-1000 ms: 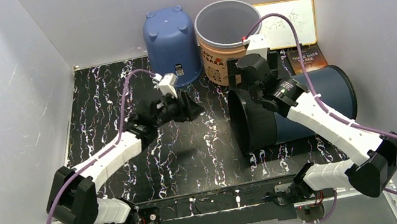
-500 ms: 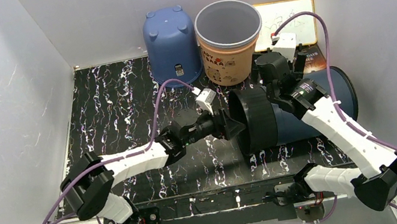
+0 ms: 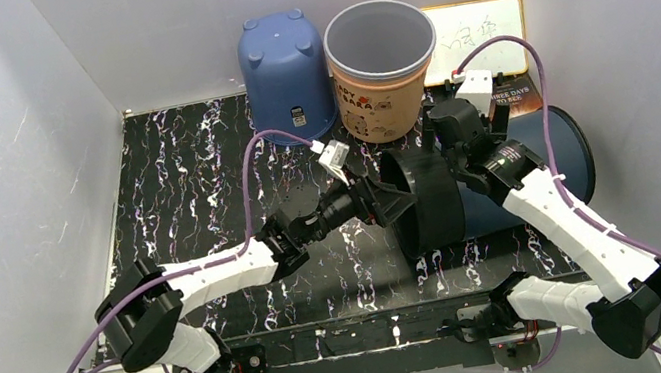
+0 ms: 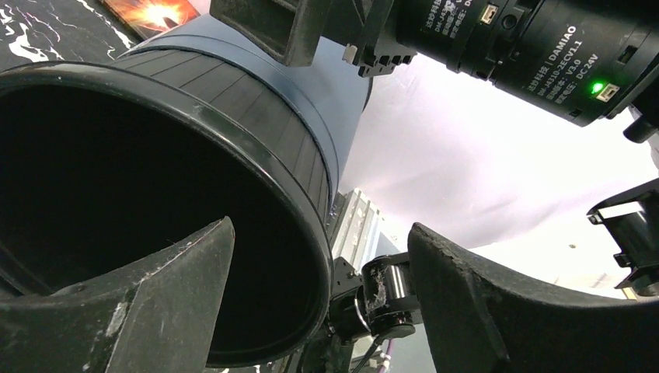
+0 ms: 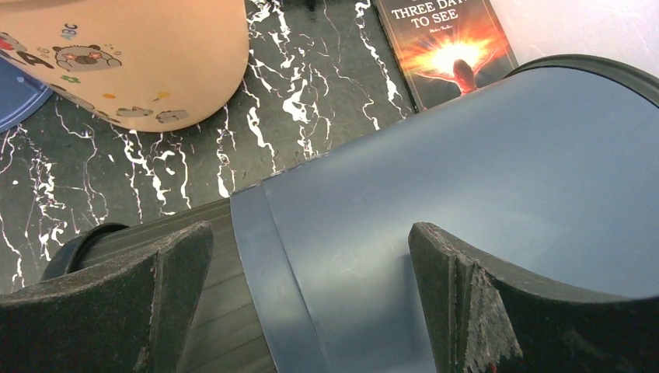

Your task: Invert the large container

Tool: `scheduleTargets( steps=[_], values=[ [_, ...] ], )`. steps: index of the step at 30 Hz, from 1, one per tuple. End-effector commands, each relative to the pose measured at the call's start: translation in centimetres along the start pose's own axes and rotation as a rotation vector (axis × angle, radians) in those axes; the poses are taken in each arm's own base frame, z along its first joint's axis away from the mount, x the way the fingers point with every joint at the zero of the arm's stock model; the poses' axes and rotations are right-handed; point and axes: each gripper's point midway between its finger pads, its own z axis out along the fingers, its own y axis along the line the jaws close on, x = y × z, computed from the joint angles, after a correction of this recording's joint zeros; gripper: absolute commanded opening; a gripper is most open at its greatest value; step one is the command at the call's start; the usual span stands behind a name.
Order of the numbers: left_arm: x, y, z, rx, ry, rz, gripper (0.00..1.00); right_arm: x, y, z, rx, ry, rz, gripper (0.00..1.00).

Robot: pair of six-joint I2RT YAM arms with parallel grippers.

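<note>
The fingers stop short in the left wrist view, so it is too early to close on the black rim between both fingers. My left gripper should move about 5 cm to the right and about 4 cm down first.
The large container is dark blue with a black ribbed rim band. It lies on its side at the right of the table, mouth facing left. My left gripper is open at the mouth. In the left wrist view the left gripper is still short of the rim, one finger in front of the dark interior and one to the side of the rim. My right gripper is open above the container's upper side wall. In the right wrist view its gripper spans the blue wall just behind the rim band, and contact cannot be told.
An upside-down blue bucket and an upright tan bucket stand at the back. A whiteboard leans at the back right. A book lies behind the container. White walls close in left and right.
My left arm has swung right from mid-table toward the container's mouth and is now just short of its rim. My right gripper has moved from the rim back over the container's body.
</note>
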Motion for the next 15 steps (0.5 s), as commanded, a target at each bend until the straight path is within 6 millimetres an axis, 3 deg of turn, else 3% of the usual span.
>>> scheduleTargets(
  steps=[1,15],
  values=[
    [-1.8,-1.7,0.5,0.054,-0.069,0.004,0.81,-1.3,-0.2,-0.3,-0.006,-0.045,0.048,0.98],
    [1.4,0.4,4.6,0.062,-0.002,-0.082,0.94,0.2,-0.2,0.0,-0.018,-0.013,0.055,0.98]
  ],
)
